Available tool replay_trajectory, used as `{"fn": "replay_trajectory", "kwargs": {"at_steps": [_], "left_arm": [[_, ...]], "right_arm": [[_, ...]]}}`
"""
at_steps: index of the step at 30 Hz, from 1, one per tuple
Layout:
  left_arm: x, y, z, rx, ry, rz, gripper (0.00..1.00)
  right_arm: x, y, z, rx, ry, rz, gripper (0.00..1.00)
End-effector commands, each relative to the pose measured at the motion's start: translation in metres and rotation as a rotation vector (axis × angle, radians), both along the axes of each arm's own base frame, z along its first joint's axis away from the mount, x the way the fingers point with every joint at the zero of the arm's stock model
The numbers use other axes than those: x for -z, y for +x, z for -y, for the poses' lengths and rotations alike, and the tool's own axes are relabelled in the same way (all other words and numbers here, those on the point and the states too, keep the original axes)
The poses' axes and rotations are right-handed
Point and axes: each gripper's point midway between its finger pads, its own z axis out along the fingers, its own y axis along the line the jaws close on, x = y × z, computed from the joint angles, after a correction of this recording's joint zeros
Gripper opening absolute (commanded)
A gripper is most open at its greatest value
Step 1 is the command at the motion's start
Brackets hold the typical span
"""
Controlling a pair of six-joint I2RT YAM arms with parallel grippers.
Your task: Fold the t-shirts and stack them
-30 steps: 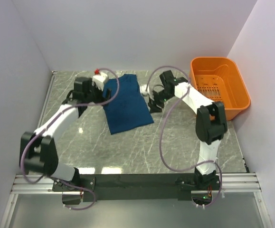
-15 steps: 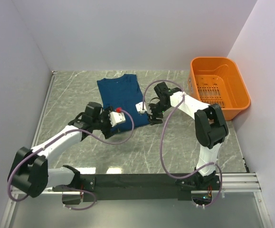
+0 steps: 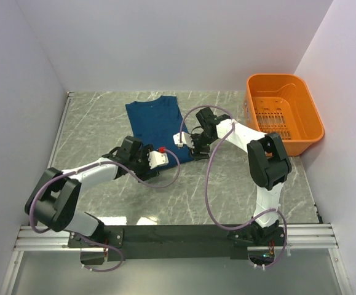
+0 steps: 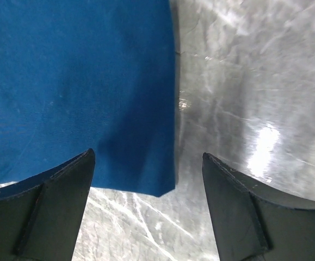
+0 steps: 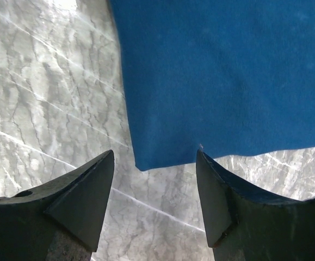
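Observation:
I need to lower my right gripper before I close it on the shirt's corner (image 3: 194, 158) (image 5: 146, 162). The gripper's fingers are above the corner, which is flat and undented.
One dark teal-blue t-shirt (image 3: 154, 120) lies flat on the marble table as a long narrow rectangle, with no print showing. My left gripper (image 3: 141, 162) is open and empty at the shirt's near left corner. In the left wrist view the shirt (image 4: 75, 81) fills the upper left and its corner lies between the spread fingers of the left gripper (image 4: 147, 155). My right gripper (image 3: 190, 149) is open and empty at the near right corner. In the right wrist view the shirt (image 5: 228, 70) has its corner between the open fingers of the right gripper (image 5: 155, 153).
An orange plastic basket (image 3: 300, 132) stands at the back right, beside the right arm. White walls close in the table on the left, back and right. Bare marble (image 3: 196, 190) lies between the shirt and the arm bases.
The shirt, slanted a second ago, still lies slanted with its collar end far. My left arm swung from the shirt's far left to its near left corner. The right gripper shifted slightly nearer.

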Motion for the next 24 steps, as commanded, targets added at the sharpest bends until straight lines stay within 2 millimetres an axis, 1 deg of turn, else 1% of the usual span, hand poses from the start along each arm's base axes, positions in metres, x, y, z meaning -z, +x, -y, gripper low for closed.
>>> {"fn": "replay_trajectory", "kwargs": {"at_steps": [1, 5, 6, 9, 10, 11, 13, 15, 18, 20, 21, 24], "left_arm": [[0.006, 0.01, -0.002, 0.007, 0.028, 0.048, 0.84], [0.017, 0.009, -0.008, -0.008, 0.064, 0.046, 0.8], [0.019, 0.011, -0.01, -0.015, 0.072, 0.05, 0.76], [0.025, 0.014, -0.018, -0.048, 0.103, 0.068, 0.7], [0.026, 0.013, -0.02, -0.052, 0.112, 0.067, 0.64], [0.024, 0.018, -0.019, -0.059, 0.109, 0.089, 0.58], [0.025, 0.02, -0.02, -0.068, 0.113, 0.096, 0.45], [0.025, 0.02, -0.019, -0.067, 0.113, 0.097, 0.38], [0.025, 0.019, -0.018, -0.063, 0.11, 0.094, 0.36], [0.025, 0.018, -0.017, -0.059, 0.107, 0.092, 0.32], [0.025, 0.018, -0.016, -0.058, 0.105, 0.091, 0.27], [0.024, 0.016, -0.013, -0.052, 0.095, 0.086, 0.24]], "right_arm": [[-0.006, 0.014, -0.007, 0.011, 0.005, 0.038, 0.68], [-0.004, 0.015, -0.008, 0.012, 0.002, 0.035, 0.68], [-0.003, 0.014, -0.008, 0.013, -0.005, 0.027, 0.68], [-0.001, 0.014, -0.008, 0.006, -0.013, 0.028, 0.68], [-0.001, 0.013, -0.009, 0.003, -0.016, 0.031, 0.68], [0.0, 0.012, -0.008, 0.0, -0.021, 0.03, 0.68], [0.002, 0.011, -0.007, 0.001, -0.033, 0.029, 0.68], [0.004, 0.008, -0.007, -0.007, -0.043, 0.024, 0.68], [0.008, 0.005, -0.007, -0.007, -0.058, 0.017, 0.68], [0.012, 0.004, -0.007, 0.001, -0.074, 0.014, 0.67], [0.014, 0.003, -0.007, -0.002, -0.082, 0.009, 0.66], [0.017, 0.002, -0.008, 0.013, -0.095, -0.002, 0.65]]}}
